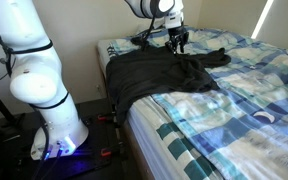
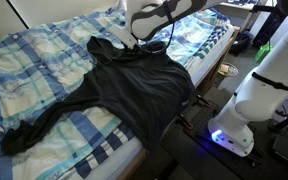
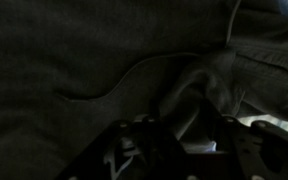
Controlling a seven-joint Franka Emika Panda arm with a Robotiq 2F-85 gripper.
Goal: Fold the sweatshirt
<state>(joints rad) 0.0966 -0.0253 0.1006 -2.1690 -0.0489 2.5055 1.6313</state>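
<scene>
My gripper will next grab the black sweatshirt (image 1: pixel 169 72) from above by the raised fold at its collar end. It will then pull that end along to fold the sweatshirt.
The black sweatshirt (image 1: pixel 169 72) lies spread and rumpled across the near end of the bed, its lower part hanging over the bed's edge. In an exterior view (image 2: pixel 134 85) one long sleeve (image 2: pixel 44 122) trails toward the bed's corner. My gripper (image 1: pixel 178 42) (image 2: pixel 136 38) points down at the sweatshirt's collar end, touching the fabric. In the wrist view dark cloth (image 3: pixel 84 60) fills the frame. The fingers (image 3: pixel 184 140) stand apart with a raised fold of fabric between them.
The blue-and-white patchwork bedspread (image 1: pixel 244 95) covers the bed (image 2: pixel 34 55). The white robot base (image 1: pixel 50 142) stands on a raised black plate beside the bed (image 2: pixel 259 90). A wall runs behind the bed's head.
</scene>
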